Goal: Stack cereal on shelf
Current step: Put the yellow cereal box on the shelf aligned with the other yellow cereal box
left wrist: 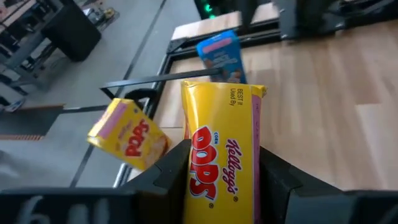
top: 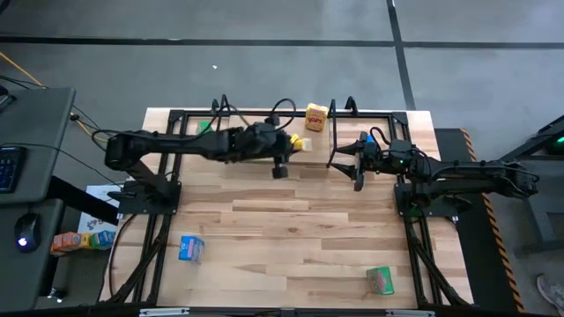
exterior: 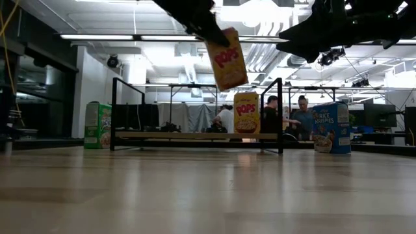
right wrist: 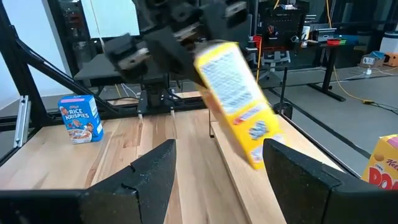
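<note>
The yellow cereal box hangs tilted above the pale plank [top: 310,157], so it's too early to let go. My left gripper should keep holding the box and first move about 12 cm toward the other yellow cereal box and about 7 cm down, until it is on the plank.
My left gripper [top: 295,142] is shut on a yellow-orange Corn Pops cereal box [exterior: 227,58], held in the air above the shelf [exterior: 195,136]. The shelf is a pale plank between black wire hoops. A second yellow box [exterior: 246,112] stands upright on the plank. My right gripper [top: 357,169] is open and holds nothing, near the shelf's right hoop [top: 349,107]. A blue box [exterior: 331,127] stands on the table right of the shelf, and a green box [exterior: 97,125] stands to its left. Another blue box [top: 191,248] and another green box [top: 381,280] lie on the near part of the table. My left gripper pinches the yellow box between its two fingers [left wrist: 177,171], one on each long side, with the box's top end [left wrist: 217,162] facing the wrist camera. The fingers come from above onto the box's upper end [exterior: 218,38]. The box hangs below them, tilted and clear of the shelf.
The black frame [top: 176,114] runs round the plank tabletop. Bare wood [top: 291,229] lies between the shelf and the two near boxes. People stand in the room beyond the table [exterior: 286,114]. A desk with a keyboard and mouse [top: 26,231] sits off the table's left side.
</note>
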`<act>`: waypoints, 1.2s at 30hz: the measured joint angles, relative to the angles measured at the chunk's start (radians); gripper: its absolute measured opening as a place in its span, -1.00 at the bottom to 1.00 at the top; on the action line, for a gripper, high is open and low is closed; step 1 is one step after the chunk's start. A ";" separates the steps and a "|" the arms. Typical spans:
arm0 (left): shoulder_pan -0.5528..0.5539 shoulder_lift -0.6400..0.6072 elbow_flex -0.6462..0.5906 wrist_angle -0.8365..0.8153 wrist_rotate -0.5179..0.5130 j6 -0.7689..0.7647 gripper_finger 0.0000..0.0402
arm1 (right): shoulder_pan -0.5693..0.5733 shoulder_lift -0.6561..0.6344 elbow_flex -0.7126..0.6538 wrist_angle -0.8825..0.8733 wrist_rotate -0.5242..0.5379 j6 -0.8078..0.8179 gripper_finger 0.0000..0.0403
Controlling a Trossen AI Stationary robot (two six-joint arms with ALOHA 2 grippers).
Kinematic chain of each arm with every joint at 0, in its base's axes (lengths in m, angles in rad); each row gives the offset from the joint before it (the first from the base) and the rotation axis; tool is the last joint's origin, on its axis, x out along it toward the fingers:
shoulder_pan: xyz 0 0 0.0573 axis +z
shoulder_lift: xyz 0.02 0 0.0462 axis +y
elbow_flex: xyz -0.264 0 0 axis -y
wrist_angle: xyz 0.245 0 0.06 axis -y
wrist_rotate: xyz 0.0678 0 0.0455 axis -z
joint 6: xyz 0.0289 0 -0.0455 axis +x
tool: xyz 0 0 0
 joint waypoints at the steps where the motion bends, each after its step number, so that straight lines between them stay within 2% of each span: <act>1: 0.013 0.019 0.019 0.004 0.001 0.007 -0.39 | 0.000 0.000 0.000 -0.002 0.006 0.000 0.16; 4: 0.056 0.060 0.059 0.000 0.027 0.030 -0.39 | 0.000 -0.001 0.000 -0.001 0.021 -0.004 0.16; 9: 0.136 0.138 0.092 0.008 0.196 0.034 -0.39 | 0.000 -0.010 0.000 0.006 0.029 -0.032 0.16; 11: 0.163 0.174 0.102 0.005 0.226 0.035 -0.39 | 0.000 -0.012 0.000 0.016 0.029 -0.043 0.16; 18: 0.222 0.307 0.182 0.074 0.233 0.093 -0.39 | 0.000 -0.021 0.001 0.019 0.029 -0.045 0.16; 20: 0.229 0.342 0.221 0.082 0.267 0.115 -0.39 | 0.000 -0.021 0.001 0.016 0.029 -0.045 0.16; 26: 0.245 0.437 0.365 -0.054 0.337 0.118 -0.39 | 0.000 -0.022 0.001 0.017 0.029 -0.053 0.16; 29: 0.245 0.449 0.406 -0.101 0.338 0.121 -0.39 | 0.000 -0.022 0.001 0.017 0.029 -0.068 0.16; 36: 0.256 0.452 0.409 -0.109 0.357 0.156 -0.39 | 0.000 -0.022 0.001 0.017 0.029 -0.090 0.16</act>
